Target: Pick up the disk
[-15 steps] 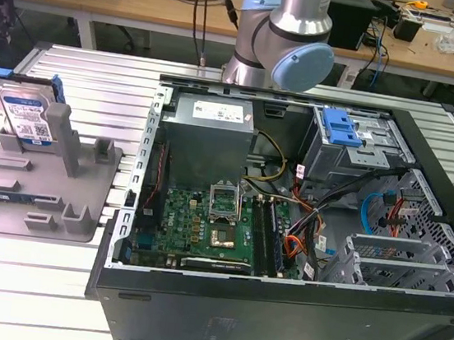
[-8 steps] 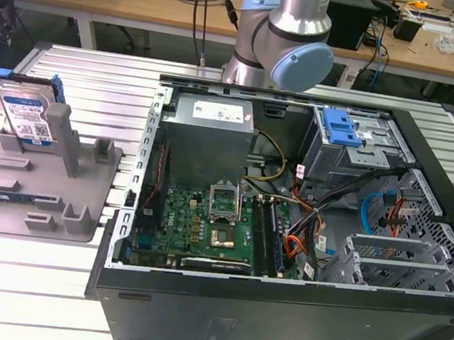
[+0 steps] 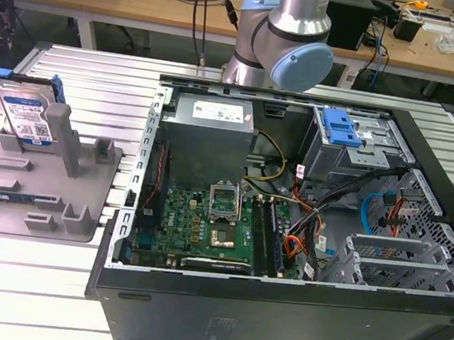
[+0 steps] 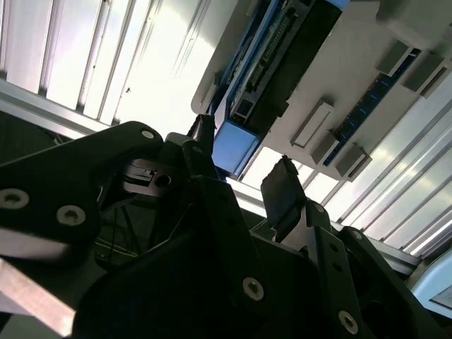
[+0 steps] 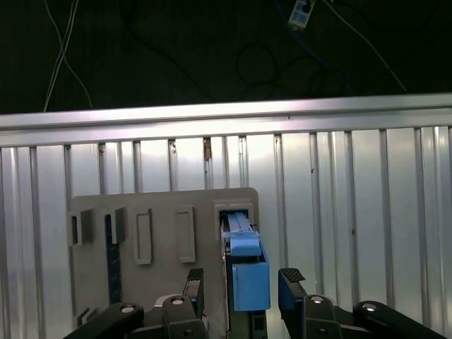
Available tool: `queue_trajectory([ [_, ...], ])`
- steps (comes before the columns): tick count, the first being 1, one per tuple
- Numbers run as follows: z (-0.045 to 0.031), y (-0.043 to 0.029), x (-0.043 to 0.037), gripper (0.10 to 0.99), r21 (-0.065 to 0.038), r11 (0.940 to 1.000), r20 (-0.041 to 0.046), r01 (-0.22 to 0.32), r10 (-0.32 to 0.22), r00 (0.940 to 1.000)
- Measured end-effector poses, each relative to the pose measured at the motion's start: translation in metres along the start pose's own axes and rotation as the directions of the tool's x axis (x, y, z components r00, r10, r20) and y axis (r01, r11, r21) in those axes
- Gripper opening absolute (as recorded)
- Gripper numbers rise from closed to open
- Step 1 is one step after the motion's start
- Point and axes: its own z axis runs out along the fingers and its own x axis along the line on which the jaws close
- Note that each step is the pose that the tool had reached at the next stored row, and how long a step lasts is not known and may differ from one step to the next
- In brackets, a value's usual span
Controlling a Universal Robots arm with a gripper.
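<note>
My gripper's fingers are still above and short of the disk's blue top edge (image 3: pixel 4 72), so closing now would miss. My gripper moves lower next, then closes.
The disk (image 3: pixel 28 116), silver with a white-and-blue label and a blue frame, stands on edge in the grey fixture (image 3: pixel 42 189) at the exterior view's left. In the first wrist view its blue top edge (image 5: pixel 245 272) lies between the two dark fingers of my gripper (image 5: pixel 242 282). The fingers stand apart, one on each side, with a gap to the disk on both sides. In the second wrist view my gripper (image 4: pixel 244 159) is open around the disk's blue end (image 4: pixel 235 145), with the fixture (image 4: pixel 353 78) behind it.
An open computer case (image 3: pixel 302 229) fills the exterior view's middle and right, with a blue bracket (image 3: pixel 340 126) inside at the back. The arm's base (image 3: pixel 285 36) rises behind the case. The slatted metal table (image 3: pixel 90 70) ends at an edge (image 5: pixel 226 113) beyond the fixture.
</note>
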Motion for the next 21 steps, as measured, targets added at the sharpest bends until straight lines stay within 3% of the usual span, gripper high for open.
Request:
queue_trajectory([
  [21, 0.0156, -0.0013, -0.0011, 0.541, 0.004, 0.9996, -0.0021, 0.028, -0.028, 0.9996],
])
